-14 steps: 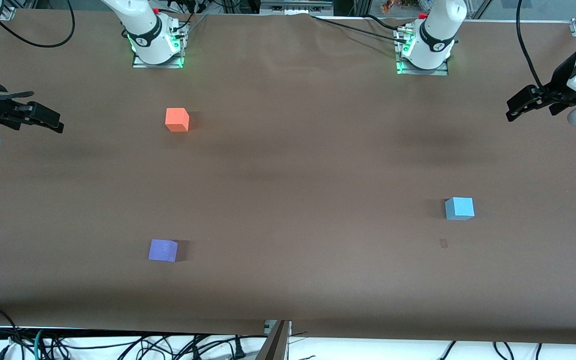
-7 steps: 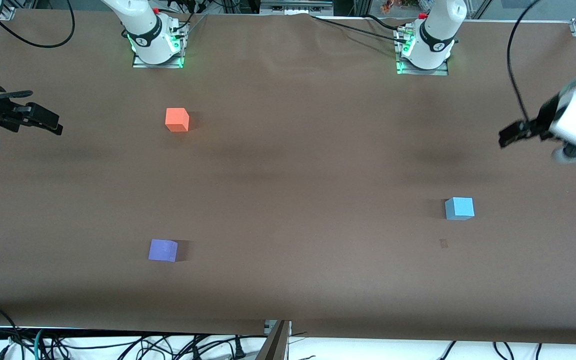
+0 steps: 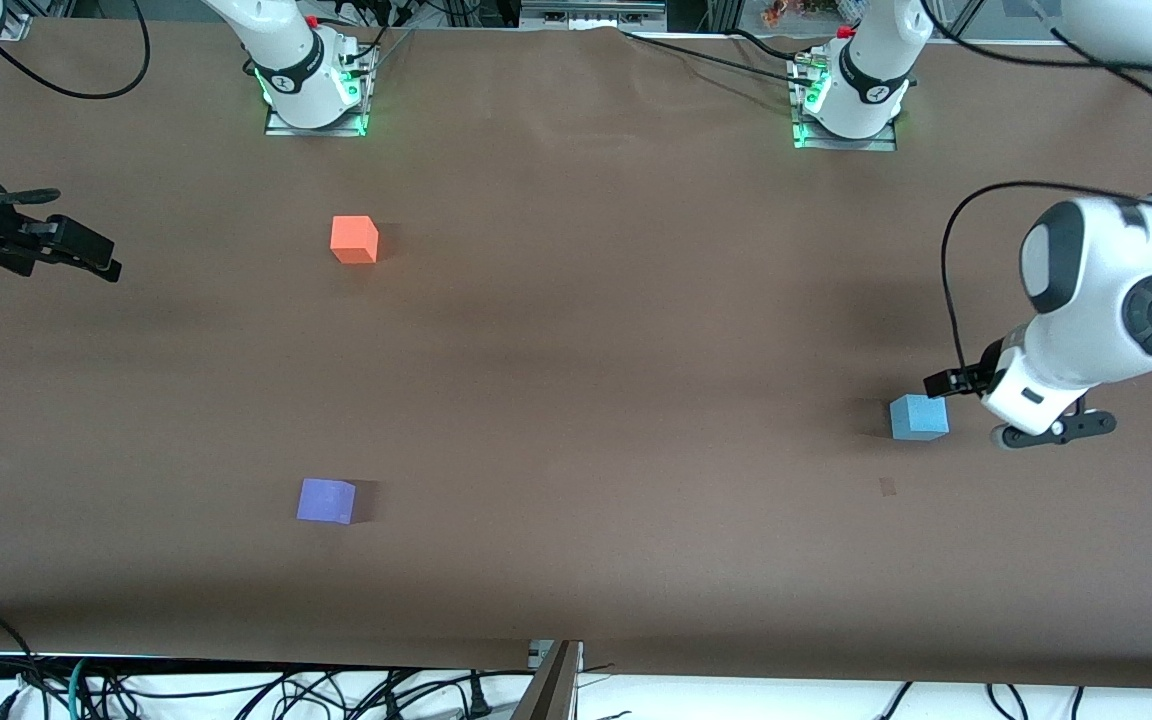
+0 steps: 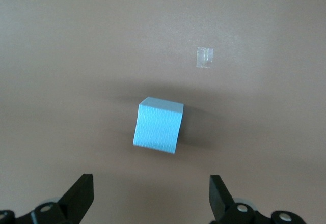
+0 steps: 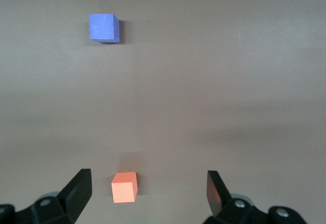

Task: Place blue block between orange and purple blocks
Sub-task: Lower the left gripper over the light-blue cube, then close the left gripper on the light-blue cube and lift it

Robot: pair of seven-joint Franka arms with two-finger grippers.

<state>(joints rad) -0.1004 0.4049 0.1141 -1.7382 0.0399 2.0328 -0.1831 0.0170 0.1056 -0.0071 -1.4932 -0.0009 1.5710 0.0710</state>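
My left gripper grips the blue block (image 3: 919, 417) by its opposite sides next, then sets the block between the orange and purple blocks.
The blue block (image 3: 919, 417) sits on the table toward the left arm's end; it also shows in the left wrist view (image 4: 158, 126). My left gripper (image 3: 948, 382) hangs open and empty just above and beside it, and in the left wrist view (image 4: 150, 198) the block lies just ahead of its spread fingers. The orange block (image 3: 354, 240) and the purple block (image 3: 326, 500) sit toward the right arm's end, the purple one nearer the front camera. My right gripper (image 3: 96, 258) waits open over that end's edge; its wrist view (image 5: 147, 191) shows the orange block (image 5: 125, 187) and the purple block (image 5: 104, 27).
A small scrap of tape (image 3: 887, 487) lies on the brown table (image 3: 586, 400) just nearer the front camera than the blue block; it also shows in the left wrist view (image 4: 205, 57). Cables hang below the table's front edge.
My left arm has swung down from the table's edge to just beside the blue block. The right gripper has drifted slightly outward. No block has moved.
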